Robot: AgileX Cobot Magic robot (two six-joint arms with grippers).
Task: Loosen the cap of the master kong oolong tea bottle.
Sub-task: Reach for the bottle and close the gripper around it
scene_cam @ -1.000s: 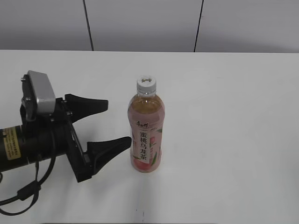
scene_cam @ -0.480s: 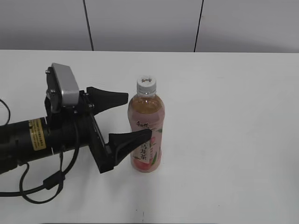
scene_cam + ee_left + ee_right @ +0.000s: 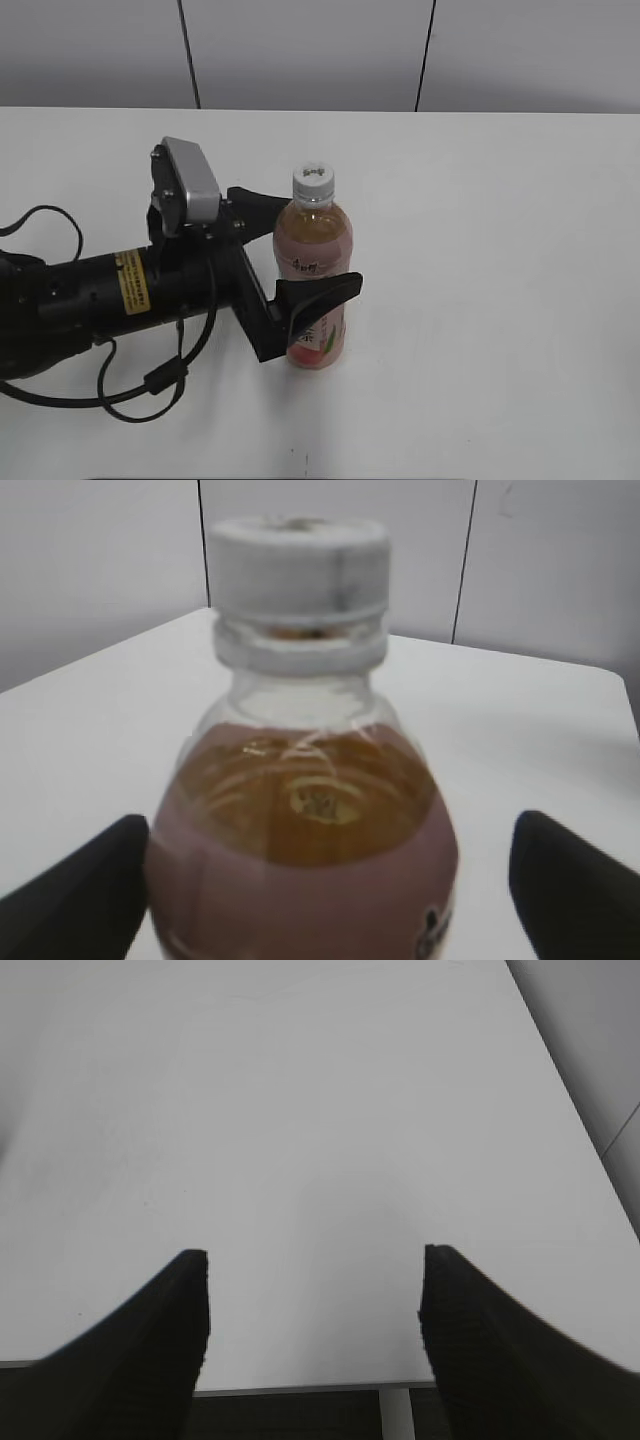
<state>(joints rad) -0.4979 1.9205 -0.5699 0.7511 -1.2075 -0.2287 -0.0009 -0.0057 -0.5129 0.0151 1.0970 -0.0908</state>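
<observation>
My left gripper grabs the bottle by its middle (image 3: 314, 258) next, which keeps the tea bottle's white cap (image 3: 313, 182) free to loosen.
The master kong oolong tea bottle (image 3: 322, 335) stands upright on the white table, with pale amber tea and a pink peach label. Its white ribbed cap (image 3: 313, 181) is on top. My left gripper (image 3: 312, 245) is open, with its two black fingers on either side of the bottle's body, below the cap. In the left wrist view the bottle (image 3: 300, 810) and cap (image 3: 297, 565) fill the middle between the fingers of the left gripper (image 3: 335, 890); the left finger is against the bottle, the right one stands apart. My right gripper (image 3: 315, 1280) is open and empty.
The white table (image 3: 500, 250) stretches to the right and behind the bottle, with a grey panelled wall behind it. The left arm's black cable (image 3: 130, 400) hangs in a loop above the table at the front left. In the right wrist view the table's edge (image 3: 300, 1385) lies between the fingers.
My left gripper has moved right, from beside the bottle to having its open fingers around the bottle's body. The bottle has not moved.
</observation>
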